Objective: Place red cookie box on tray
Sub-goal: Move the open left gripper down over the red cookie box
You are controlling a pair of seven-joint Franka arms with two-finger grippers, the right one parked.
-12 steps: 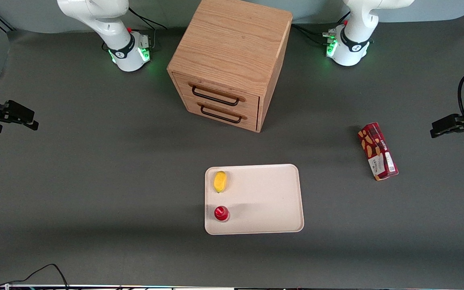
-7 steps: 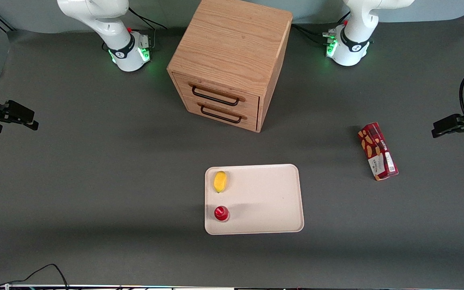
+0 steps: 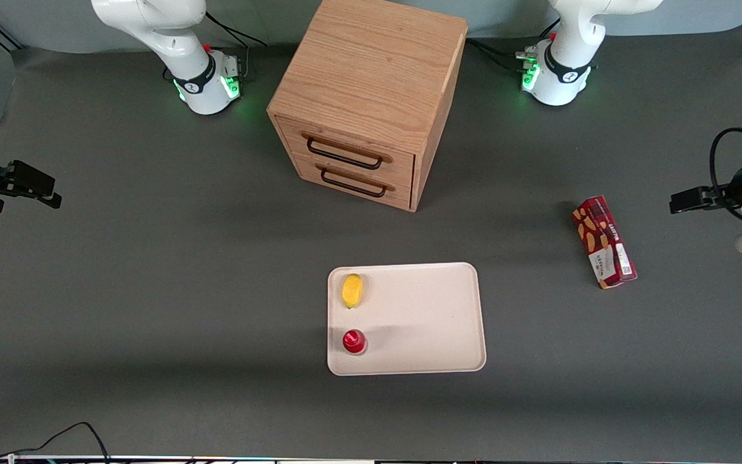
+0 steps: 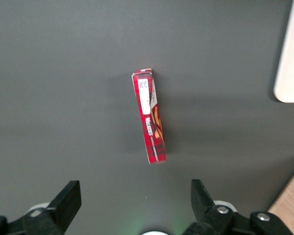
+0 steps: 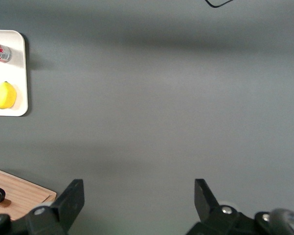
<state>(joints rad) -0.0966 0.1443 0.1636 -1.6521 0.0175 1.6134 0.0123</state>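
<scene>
My left gripper will next grab the red cookie box (image 3: 604, 241) by its broad front and back. Then it can place the box on the cream-white tray (image 3: 429, 322).
The red cookie box (image 3: 604, 241) stands on its long narrow side on the dark table toward the working arm's end, white label end nearer the front camera. It also shows in the left wrist view (image 4: 149, 117), lying apart from the fingers. The cream-white tray (image 3: 429, 322) sits mid-table, nearer the front camera than the cabinet; a corner of it shows in the left wrist view (image 4: 289, 58). My left gripper (image 3: 685, 200) hovers above the table beside the box, farther toward the working arm's end. In the left wrist view the gripper (image 4: 135, 200) is open wide and empty.
A wooden two-drawer cabinet (image 3: 371, 96) stands farther from the front camera than the tray, drawers shut. A yellow lemon (image 3: 351, 290) and a small round red object (image 3: 353, 341) lie on the tray's edge nearest the parked arm. A black cable (image 3: 55, 438) lies at the table's front edge.
My left gripper has moved toward the red cookie box, and more of its white wrist now shows in the front view. The box and tray have not moved.
</scene>
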